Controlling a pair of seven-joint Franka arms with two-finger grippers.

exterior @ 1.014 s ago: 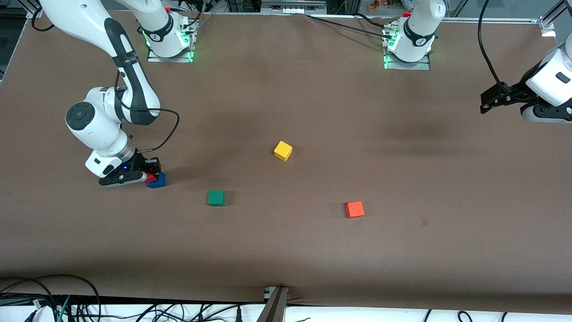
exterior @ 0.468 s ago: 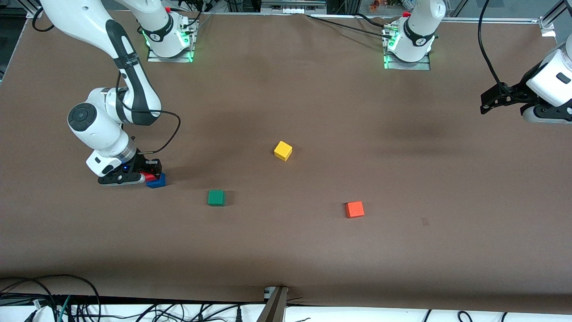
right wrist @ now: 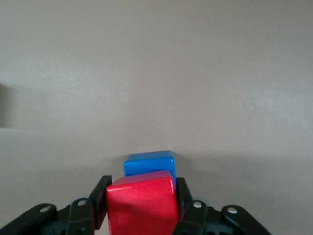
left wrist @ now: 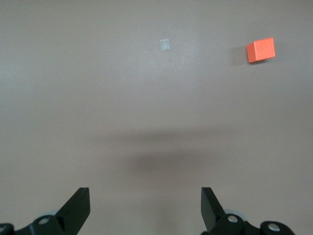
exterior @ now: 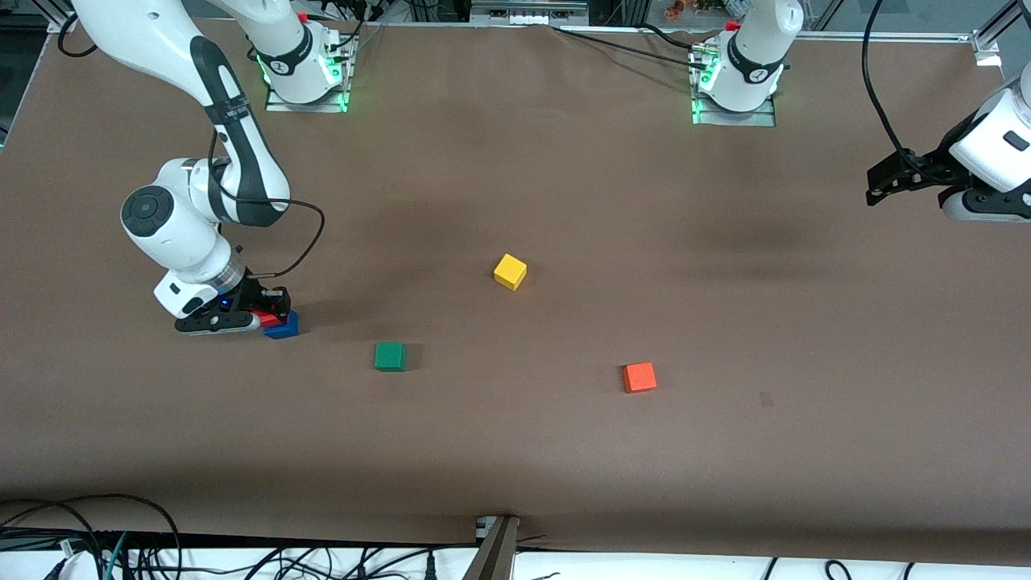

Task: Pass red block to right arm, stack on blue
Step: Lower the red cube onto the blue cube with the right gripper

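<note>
My right gripper opens next, since the red block point(right wrist: 142, 203) sits low over the blue cube point(right wrist: 148, 161) in the right wrist view and would rest stacked.
My right gripper point(exterior: 268, 312) is shut on the red block point(exterior: 271, 320) and holds it low over the blue cube point(exterior: 287, 326), at the right arm's end of the table. In the right wrist view the red block point(right wrist: 142, 204) sits between the fingers point(right wrist: 101, 197), and the blue cube point(right wrist: 149, 162) shows just past it. The red block overlaps the blue cube only in part. I cannot tell if they touch. My left gripper point(exterior: 886, 181) waits open and empty, up over the left arm's end of the table; it also shows in the left wrist view point(left wrist: 145, 205).
A green cube point(exterior: 390, 356) lies nearest the blue cube. A yellow cube point(exterior: 510, 271) lies near the middle of the table. An orange cube point(exterior: 639, 377) lies toward the left arm's end and shows in the left wrist view point(left wrist: 259, 50). Cables run along the front edge.
My right wrist has shifted very slightly over the blue cube with the red block still in the gripper. The left arm and the other cubes have not moved.
</note>
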